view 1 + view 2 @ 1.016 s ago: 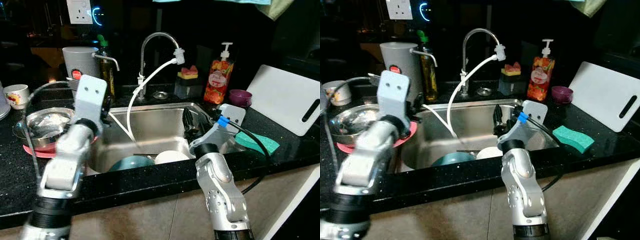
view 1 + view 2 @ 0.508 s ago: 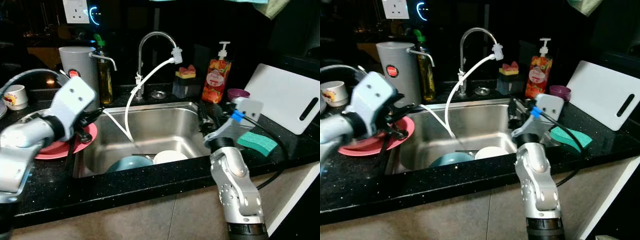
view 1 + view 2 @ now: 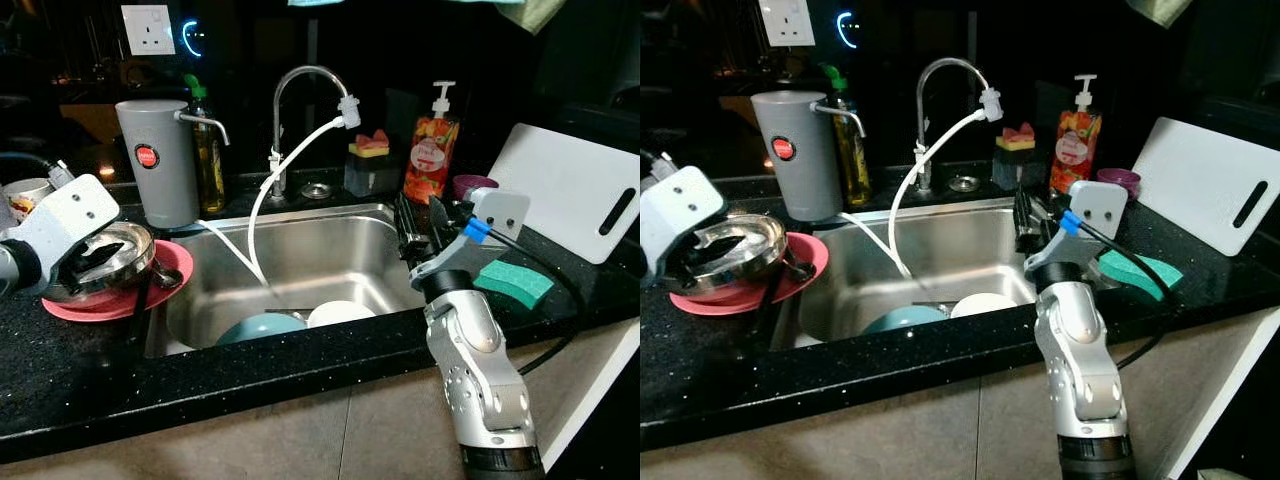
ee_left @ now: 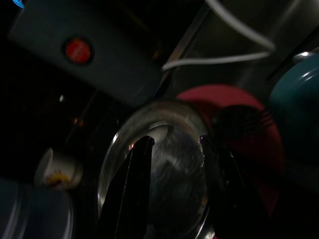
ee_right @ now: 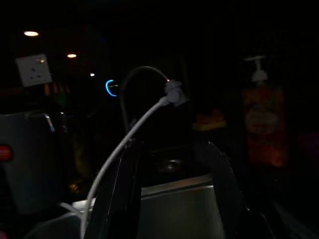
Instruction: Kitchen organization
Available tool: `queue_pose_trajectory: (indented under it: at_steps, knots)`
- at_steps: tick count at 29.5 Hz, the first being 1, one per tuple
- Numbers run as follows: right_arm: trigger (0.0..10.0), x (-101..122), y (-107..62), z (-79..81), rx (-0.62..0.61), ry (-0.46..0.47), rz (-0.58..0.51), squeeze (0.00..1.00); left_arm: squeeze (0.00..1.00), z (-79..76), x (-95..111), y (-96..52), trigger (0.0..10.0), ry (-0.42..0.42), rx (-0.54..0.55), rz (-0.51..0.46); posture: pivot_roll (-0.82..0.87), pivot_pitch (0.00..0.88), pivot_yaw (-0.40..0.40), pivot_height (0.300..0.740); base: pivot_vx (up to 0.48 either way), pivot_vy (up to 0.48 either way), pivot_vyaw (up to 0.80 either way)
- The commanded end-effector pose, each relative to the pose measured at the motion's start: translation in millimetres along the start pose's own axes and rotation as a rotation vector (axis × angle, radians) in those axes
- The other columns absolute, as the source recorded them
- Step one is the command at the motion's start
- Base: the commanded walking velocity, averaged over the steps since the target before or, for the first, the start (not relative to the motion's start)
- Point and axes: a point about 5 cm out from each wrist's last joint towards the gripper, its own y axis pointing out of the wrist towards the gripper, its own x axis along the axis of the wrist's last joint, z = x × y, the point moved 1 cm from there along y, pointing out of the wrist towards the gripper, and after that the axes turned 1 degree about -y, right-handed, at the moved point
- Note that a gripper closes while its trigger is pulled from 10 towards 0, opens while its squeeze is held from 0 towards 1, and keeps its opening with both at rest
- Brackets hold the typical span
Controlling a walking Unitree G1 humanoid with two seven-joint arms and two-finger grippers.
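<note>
The steel bowl is wider than my open fingers. My left gripper will next pick up the bowl by its thin rim on the sink side.
A steel bowl [image 3: 112, 268] rests on a red plate [image 3: 170, 272] on the black counter left of the sink [image 3: 300, 214]. My left gripper [image 3: 98, 256] hovers right over the bowl, open; in the left wrist view both fingers [image 4: 140, 174] frame the bowl's inside [image 4: 172, 169] without touching it. My right gripper [image 3: 416, 218] stands open above the sink's right rim, fingers pointing toward the back wall, nothing between them [image 5: 172, 149]. A teal bowl [image 3: 262, 327] and a white bowl [image 3: 340, 313] lie in the sink's near end.
A faucet [image 3: 300, 78] with a white hose [image 3: 262, 200] arches over the sink. Behind the plate stands a grey dispenser [image 3: 155, 160], with a cup [image 3: 24, 192] farther left. A soap bottle [image 3: 430, 160], purple cup [image 3: 478, 187], green sponge [image 3: 513, 283] and white cutting board [image 3: 575, 195] occupy the right counter.
My left arm has swung left from the sink's left edge to over the steel bowl. The right gripper has shifted slightly right, toward the sink's rim. The camera view has also moved.
</note>
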Motion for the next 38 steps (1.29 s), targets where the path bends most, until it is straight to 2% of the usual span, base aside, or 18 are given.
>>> queue_pose_trajectory:
  at_steps: [1,4,6,12,17,22,25,28,38]
  knots:
    - [10.0,3.2,1.3,2.1,0.011,0.043,-0.007,0.0,0.0,-11.3,-22.5,8.1,10.0,-0.088,-0.026,0.044,0.11,0.0,-0.018,0.74,0.0,0.0,0.0]
    - [10.0,3.8,1.5,1.4,0.01,0.049,-0.008,0.0,0.0,-11.8,-25.4,9.3,10.0,-0.108,-0.03,0.04,0.11,0.0,-0.015,0.74,0.0,0.0,0.0]
    - [10.0,4.8,1.6,-0.6,0.002,0.051,-0.012,0.0,0.0,-6.9,-20.1,10.5,10.0,-0.134,-0.033,0.0,0.12,0.0,-0.003,0.74,0.0,0.0,0.0]
    - [10.0,2.4,0.1,1.1,-0.009,0.062,-0.009,0.0,0.0,2.3,-11.8,14.4,10.0,-0.13,-0.035,-0.03,0.13,0.0,0.02,0.74,0.0,0.0,0.0]
    - [10.0,-9.8,-6.6,4.2,-0.023,0.109,0.034,0.0,0.0,5.6,1.8,20.2,10.0,-0.127,-0.062,-0.076,0.15,0.025,0.031,0.74,0.0,0.0,0.0]
    - [10.0,-23.4,-14.2,8.1,-0.013,0.124,0.095,0.0,0.0,8.6,5.5,21.1,10.0,-0.182,-0.098,-0.105,0.16,0.051,0.025,0.74,0.0,0.0,0.0]
    - [10.0,-25.6,-15.4,8.3,-0.012,0.124,0.104,0.0,0.0,6.9,3.5,21.4,10.0,-0.195,-0.115,-0.102,0.16,0.051,0.025,0.74,0.0,0.0,0.0]
    - [10.0,-27.9,-14.8,8.8,-0.005,0.117,0.115,0.0,0.0,1.9,-7.3,23.5,10.0,-0.212,-0.155,-0.065,0.16,0.051,0.01,0.74,0.0,0.0,0.0]
    - [10.0,-26.8,-11.4,8.0,-0.002,0.112,0.109,0.0,0.0,7.9,-16.3,33.6,10.0,-0.255,-0.136,0.012,0.16,0.04,-0.004,0.74,0.0,0.0,0.0]
